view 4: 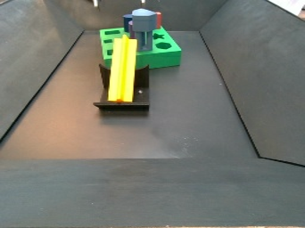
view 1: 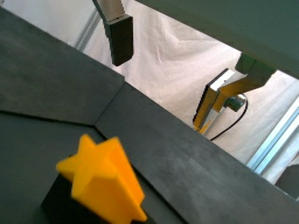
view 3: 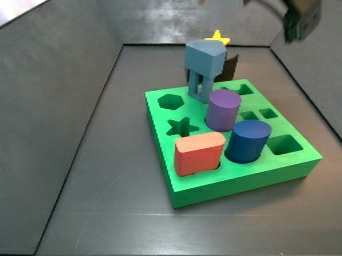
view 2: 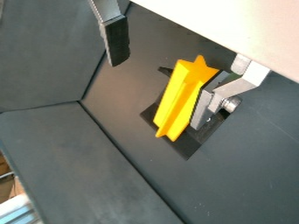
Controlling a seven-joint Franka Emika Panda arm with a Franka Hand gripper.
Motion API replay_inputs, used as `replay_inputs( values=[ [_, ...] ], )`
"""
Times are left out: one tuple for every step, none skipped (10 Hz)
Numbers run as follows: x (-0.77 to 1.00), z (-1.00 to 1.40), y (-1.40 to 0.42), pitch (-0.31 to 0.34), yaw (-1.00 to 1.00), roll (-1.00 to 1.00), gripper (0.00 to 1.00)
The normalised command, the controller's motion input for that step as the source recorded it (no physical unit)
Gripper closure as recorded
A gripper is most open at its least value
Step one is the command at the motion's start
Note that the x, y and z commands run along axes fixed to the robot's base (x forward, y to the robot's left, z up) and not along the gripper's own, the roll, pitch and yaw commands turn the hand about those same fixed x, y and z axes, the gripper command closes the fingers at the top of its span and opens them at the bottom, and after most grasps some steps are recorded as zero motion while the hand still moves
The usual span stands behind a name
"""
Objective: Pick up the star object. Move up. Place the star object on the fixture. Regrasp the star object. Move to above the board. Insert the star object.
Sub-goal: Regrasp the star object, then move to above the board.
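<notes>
The star object's lower end has to stay free to go into the board's star hole, so my gripper needs to reach the star object and grab it by its raised end (view 3: 218,38) (view 1: 96,166).
The orange-yellow star object (view 2: 179,98) lies tilted on the dark L-shaped fixture (view 4: 123,104), one end on the base plate and the other up against the bracket. It also shows in a wrist view (view 1: 105,179) and in both side views (view 4: 121,64), in one of which only its tip (view 3: 218,39) is seen. My gripper (view 2: 170,68) is open and empty, hanging above the star object, with one finger (view 2: 115,40) well off to its side and the other finger (view 2: 225,89) close beside its upper end. In a side view the gripper (view 3: 299,17) is high above the fixture. The green board (view 3: 297,160) lies beside the fixture.
On the board stand a blue-grey stand (view 3: 206,62), a purple cylinder (view 3: 222,108), a blue cylinder (view 3: 249,141) and a red block (view 3: 198,154). A star-shaped hole (view 3: 179,126) is open. Dark sloping walls (view 4: 42,62) enclose the floor.
</notes>
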Motion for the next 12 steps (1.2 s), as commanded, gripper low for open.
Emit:
replay_inputs(
  values=[
    [0.08,-1.0,0.03,-0.086,0.05,0.08,0.0],
    [0.09,-1.0,0.02,-0.086,0.03,0.07,0.0],
    [0.1,-1.0,0.02,-0.074,0.0,0.06,0.0],
    [0.11,-1.0,0.02,-0.064,-0.01,0.06,0.0],
    [0.11,-0.97,0.01,-0.052,-0.02,0.06,0.0],
    [0.1,-0.74,0.01,-0.027,-0.02,0.06,0.0],
    [0.09,-0.52,0.0,0.003,-0.02,0.06,0.0],
    [0.08,-0.36,-0.01,0.019,-0.01,0.07,0.0],
    [0.08,-0.22,-0.01,0.028,0.0,0.07,0.0],
    [0.0,0.0,0.0,0.0,0.0,0.0,1.0],
    [0.15,1.0,0.05,-0.019,-0.15,0.12,1.0],
    [0.15,1.0,0.04,-0.017,-0.15,0.12,1.0]
  ],
)
